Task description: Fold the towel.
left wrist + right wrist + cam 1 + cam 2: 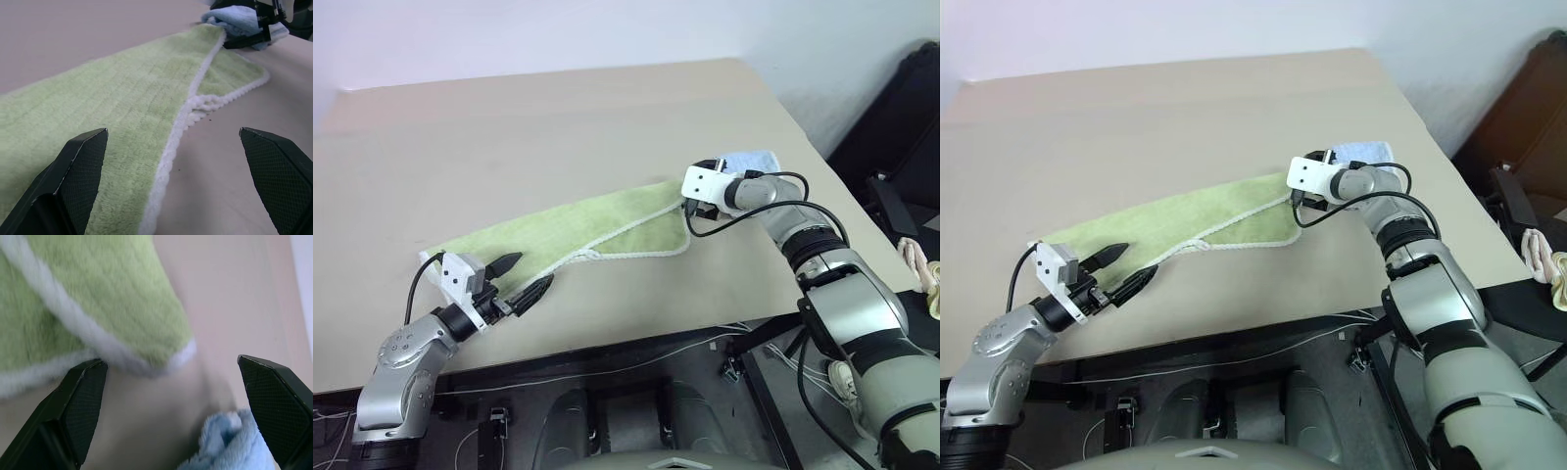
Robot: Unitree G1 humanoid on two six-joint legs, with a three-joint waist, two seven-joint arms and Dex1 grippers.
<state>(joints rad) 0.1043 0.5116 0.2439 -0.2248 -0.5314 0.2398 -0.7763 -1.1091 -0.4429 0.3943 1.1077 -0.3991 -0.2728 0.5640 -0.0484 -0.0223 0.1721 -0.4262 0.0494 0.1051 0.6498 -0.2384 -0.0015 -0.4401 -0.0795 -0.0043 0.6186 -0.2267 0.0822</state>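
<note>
The robot's right gripper needs to grab the green towel next by its white-edged corner (171, 360), where the edging stands up, as the towel lies slack along the table.
The towel (578, 230) is light green with white stitched edging. It lies as a long slanted strip on the beige table (558, 108), with one layer folded over along its length. My left gripper (527, 274) is open at the towel's near left end, level with the table, and the white edge (168, 147) runs between its fingers. My right gripper (171, 362) is open over the towel's far right corner (146, 333), tilted down, and holds nothing.
A small light blue towel (754, 162) lies bunched just behind the right gripper, close to the table's right edge. Cables (607, 367) hang below the front edge. A dark chair (901, 127) and a pale cloth (920, 264) are off to the right.
</note>
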